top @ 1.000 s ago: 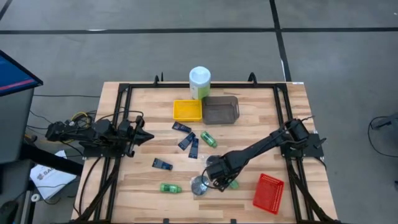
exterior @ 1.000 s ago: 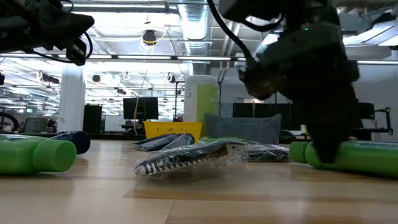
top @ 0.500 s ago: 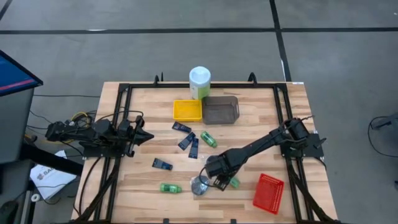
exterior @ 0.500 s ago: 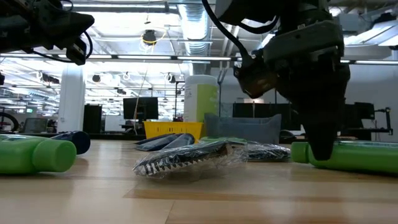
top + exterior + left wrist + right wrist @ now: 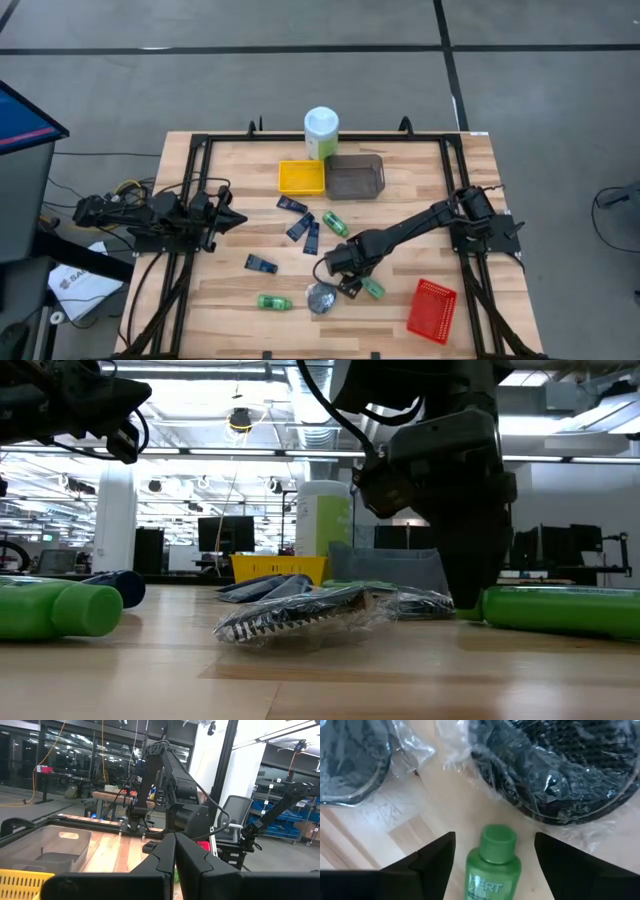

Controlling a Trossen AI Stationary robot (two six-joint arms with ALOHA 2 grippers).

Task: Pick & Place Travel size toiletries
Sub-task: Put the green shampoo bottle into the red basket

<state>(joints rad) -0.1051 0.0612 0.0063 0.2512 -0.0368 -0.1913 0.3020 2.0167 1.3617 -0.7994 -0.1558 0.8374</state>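
Observation:
Next, my right gripper grabs the green bottle by its end with the cap [image 5: 498,844] to place it in the red tray.
A bright green bottle [image 5: 372,289] lies on its side on the wood near the table's front right. My right gripper [image 5: 494,840] points down over its cap end, open. One finger stands on each side of the cap [image 5: 496,836] with a gap on both sides. Two dark discs in clear wrap [image 5: 555,770] [image 5: 350,760] lie just beyond the cap. One disc [image 5: 322,297] shows beside the gripper [image 5: 345,280]. Two more green bottles [image 5: 273,302] [image 5: 335,224] and several dark blue tubes [image 5: 300,227] lie scattered. My left gripper [image 5: 232,220] waits shut at the table's left edge.
A yellow tray [image 5: 301,178] and a grey tray [image 5: 354,177] stand at the back middle, with a tall pale green canister [image 5: 321,133] behind them. A red tray [image 5: 432,311] sits at the front right. Bare wood lies at the front left.
My right gripper has shifted a little toward the table's left and far edges and rolled about its own axis, staying low by the green bottle's cap end. More of the bottle's body now shows beside it.

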